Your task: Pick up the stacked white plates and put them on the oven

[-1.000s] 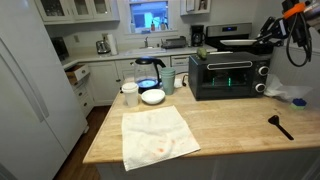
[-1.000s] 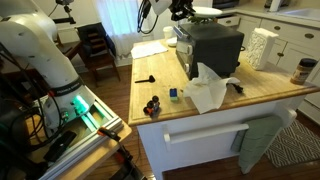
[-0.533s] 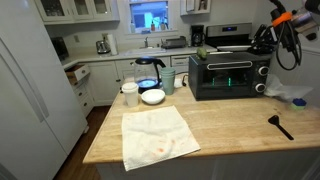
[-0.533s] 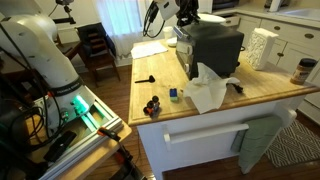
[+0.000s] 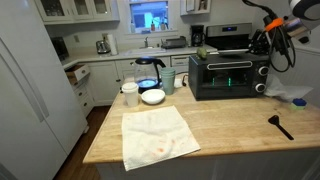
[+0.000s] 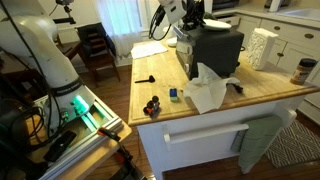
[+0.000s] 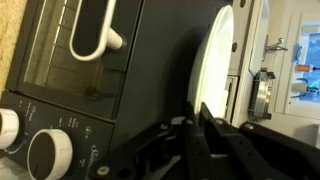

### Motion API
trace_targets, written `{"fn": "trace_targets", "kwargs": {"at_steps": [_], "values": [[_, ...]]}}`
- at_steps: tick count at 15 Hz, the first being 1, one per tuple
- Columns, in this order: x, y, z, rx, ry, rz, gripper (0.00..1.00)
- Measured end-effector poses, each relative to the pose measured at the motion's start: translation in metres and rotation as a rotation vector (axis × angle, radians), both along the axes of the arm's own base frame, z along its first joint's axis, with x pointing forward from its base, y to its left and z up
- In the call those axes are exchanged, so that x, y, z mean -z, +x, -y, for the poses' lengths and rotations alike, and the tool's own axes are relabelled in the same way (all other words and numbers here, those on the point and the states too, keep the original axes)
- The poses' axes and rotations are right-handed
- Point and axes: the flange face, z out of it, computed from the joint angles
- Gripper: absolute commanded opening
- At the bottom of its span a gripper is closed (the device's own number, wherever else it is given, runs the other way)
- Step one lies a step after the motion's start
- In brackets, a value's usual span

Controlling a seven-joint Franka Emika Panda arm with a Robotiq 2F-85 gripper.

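The oven's flat top is close below the plates. My gripper should open now, as the plates would end up on the oven's top.
The oven is a black countertop box; it also shows in an exterior view and in the wrist view, with its glass door and knobs. The stacked white plates appear edge-on right against the oven's top face, their rim running down between my fingers. In an exterior view they lie flat at the oven's top. My gripper is shut on the plates' rim. It sits at the oven's top edge in both exterior views.
On the wooden island are a stained cloth, a white bowl, a white cup and a black spatula. A crumpled white cloth lies beside the oven. Small items sit near the island's end.
The plates have come down from just above the oven to its top. My arm has moved down and slightly sideways; the gripper stays on the rim.
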Motion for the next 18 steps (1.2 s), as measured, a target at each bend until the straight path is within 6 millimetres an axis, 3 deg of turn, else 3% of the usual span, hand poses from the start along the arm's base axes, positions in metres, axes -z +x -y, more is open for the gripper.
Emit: {"fn": "trace_targets", "kwargs": {"at_steps": [3,4,14,18], "values": [[-0.0001,0.0042,0.0033,0.007,-0.006,-0.002,0.02],[-0.0003,0.0053,0.0042,0.009,-0.008,-0.003,0.27],[-0.0002,0.0061,0.005,0.01,-0.009,-0.003,0.96],[-0.0003,0.006,0.0051,0.01,-0.009,-0.003,1.0]]}}
